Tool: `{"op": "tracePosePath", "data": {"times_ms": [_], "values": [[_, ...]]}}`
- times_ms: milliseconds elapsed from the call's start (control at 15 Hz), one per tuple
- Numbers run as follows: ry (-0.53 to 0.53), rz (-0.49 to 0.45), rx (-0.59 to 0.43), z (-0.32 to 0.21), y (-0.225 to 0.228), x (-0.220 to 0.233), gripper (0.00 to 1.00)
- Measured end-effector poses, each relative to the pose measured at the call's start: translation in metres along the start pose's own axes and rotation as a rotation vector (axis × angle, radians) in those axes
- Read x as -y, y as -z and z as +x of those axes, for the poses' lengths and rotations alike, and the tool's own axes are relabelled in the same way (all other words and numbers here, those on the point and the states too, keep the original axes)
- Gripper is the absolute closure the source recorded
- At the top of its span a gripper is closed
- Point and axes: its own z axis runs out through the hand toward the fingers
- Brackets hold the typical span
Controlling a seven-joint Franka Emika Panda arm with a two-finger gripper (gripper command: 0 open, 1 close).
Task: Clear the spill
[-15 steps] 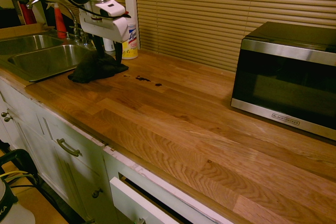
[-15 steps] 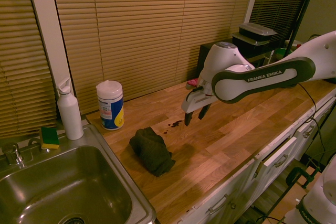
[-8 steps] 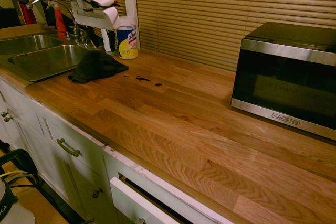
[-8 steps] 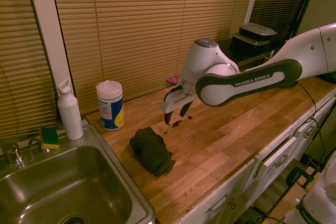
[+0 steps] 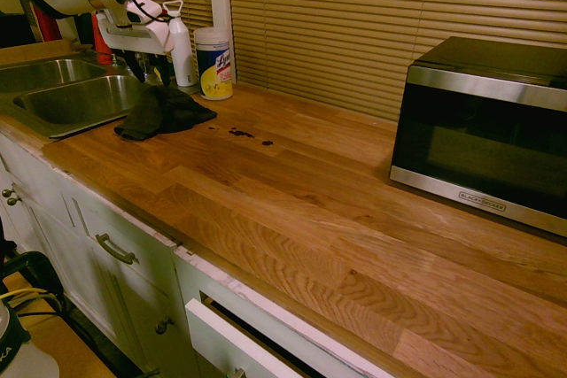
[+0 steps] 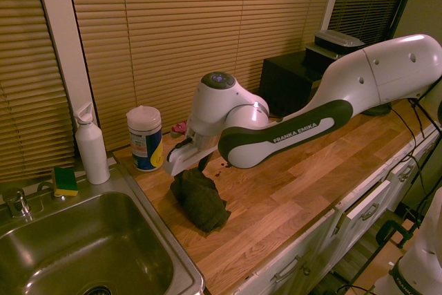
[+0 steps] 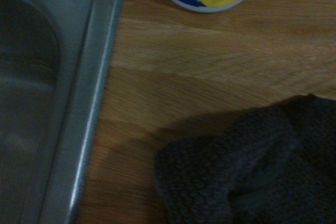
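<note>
The rag's outer edges lie slack on the counter, so my gripper should next grab the rag by its raised top fold (image 5: 164,95) to clear the spill.
The spill (image 5: 241,134) is a short line of small dark specks on the wooden counter (image 5: 337,219), just right of a crumpled dark rag (image 5: 165,111). In the second exterior view the spill (image 6: 224,166) peeks out beside the arm, and the rag (image 6: 201,199) lies near the sink corner. My gripper (image 5: 148,71) hangs open just above the sink-side end of the rag, with nothing between its fingers. The wrist view shows the rag (image 7: 252,171) close below.
A steel sink (image 5: 62,99) borders the rag on one side. A wipes canister (image 5: 215,62) and a white drinking bottle (image 5: 180,42) stand behind it against the blinds. A microwave (image 5: 483,130) sits far along the counter. A sponge (image 6: 65,181) rests on the sink rim.
The arm has swung away from the spill toward the sink and now hangs over the rag's far end. The gripper stayed open. Rag and spill have not moved.
</note>
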Motion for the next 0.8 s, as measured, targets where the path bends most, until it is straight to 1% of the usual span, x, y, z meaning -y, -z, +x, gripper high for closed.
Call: {"op": "tracePosePath", "data": {"times_ms": [333,400,800], "values": [[-0.001,-0.049,0.013,0.001,-0.036,0.006,0.00],[-0.004,-0.059,0.014,0.004,-0.040,0.005,1.00],[-0.014,-0.104,0.023,0.008,-0.057,0.002,1.00]]}}
